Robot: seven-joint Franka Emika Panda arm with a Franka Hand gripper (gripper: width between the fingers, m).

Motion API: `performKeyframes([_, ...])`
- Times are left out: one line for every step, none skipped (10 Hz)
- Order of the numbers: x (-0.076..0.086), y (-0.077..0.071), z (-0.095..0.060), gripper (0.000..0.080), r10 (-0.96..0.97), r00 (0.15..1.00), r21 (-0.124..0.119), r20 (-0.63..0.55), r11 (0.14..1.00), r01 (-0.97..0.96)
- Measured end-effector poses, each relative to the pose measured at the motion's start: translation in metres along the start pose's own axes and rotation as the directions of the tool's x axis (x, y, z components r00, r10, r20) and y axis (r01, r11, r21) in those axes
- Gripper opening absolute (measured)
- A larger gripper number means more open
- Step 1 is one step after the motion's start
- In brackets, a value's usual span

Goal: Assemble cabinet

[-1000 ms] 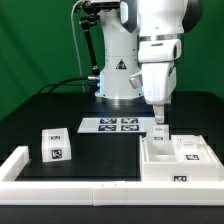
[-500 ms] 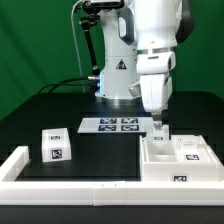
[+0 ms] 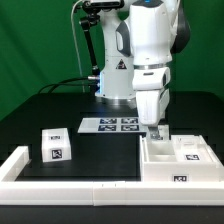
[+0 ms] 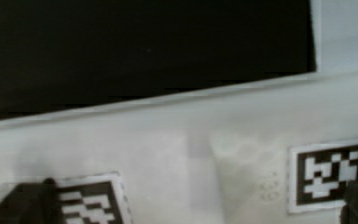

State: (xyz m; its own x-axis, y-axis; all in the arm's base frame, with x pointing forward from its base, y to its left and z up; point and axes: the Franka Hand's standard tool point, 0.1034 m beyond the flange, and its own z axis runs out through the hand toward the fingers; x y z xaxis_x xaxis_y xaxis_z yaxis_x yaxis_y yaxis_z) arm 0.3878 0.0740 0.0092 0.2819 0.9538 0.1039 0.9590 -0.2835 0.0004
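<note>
My gripper's fingers stand on both sides of the thin ridge (image 4: 210,175) on the tagged white door and closing would catch it, so now it is time to close.
The cabinet body (image 3: 181,160), a large white box with marker tags, lies at the exterior view's right. My gripper (image 3: 156,127) hangs just over its back left corner, where a small white tagged piece (image 3: 161,133) stands. A separate white tagged block (image 3: 55,145) sits at the exterior view's left. In the wrist view a white surface (image 4: 202,140) with two tags fills the lower part of the frame very close, with black above it. Two dark fingers show at the picture's bottom corners, so the jaws stand wide apart with the white part between them.
The marker board (image 3: 111,125) lies flat before the robot base. A long low white rail (image 3: 70,186) runs along the table's front and up the exterior view's left side. The black table (image 3: 40,115) lies beyond it.
The arm has turned and shifted slightly toward the exterior view's left, and the gripper has come down closer to the cabinet body's corner. The parts have not moved.
</note>
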Motion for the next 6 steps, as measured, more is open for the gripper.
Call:
performKeyframes([0.0002, 0.0002, 0.0, 0.0797, 0.0, 1.0, 0.0, 0.0, 1.0, 0.0])
performKeyframes([0.0001, 0.0, 0.0003, 0.0697, 0.0, 1.0, 0.001, 0.0, 1.0, 0.0])
performKeyframes([0.0, -0.0002, 0.0005, 0.0697, 0.0, 1.0, 0.002, 0.0, 1.0, 0.0])
performKeyframes([0.0, -0.0003, 0.0007, 0.0516, 0.0, 1.0, 0.002, 0.0, 1.0, 0.0])
performKeyframes([0.0001, -0.0002, 0.0007, 0.0379, 0.0, 1.0, 0.002, 0.0, 1.0, 0.0])
performKeyframes([0.0002, 0.0, 0.0006, 0.0379, -0.001, 1.0, 0.001, 0.0, 1.0, 0.001])
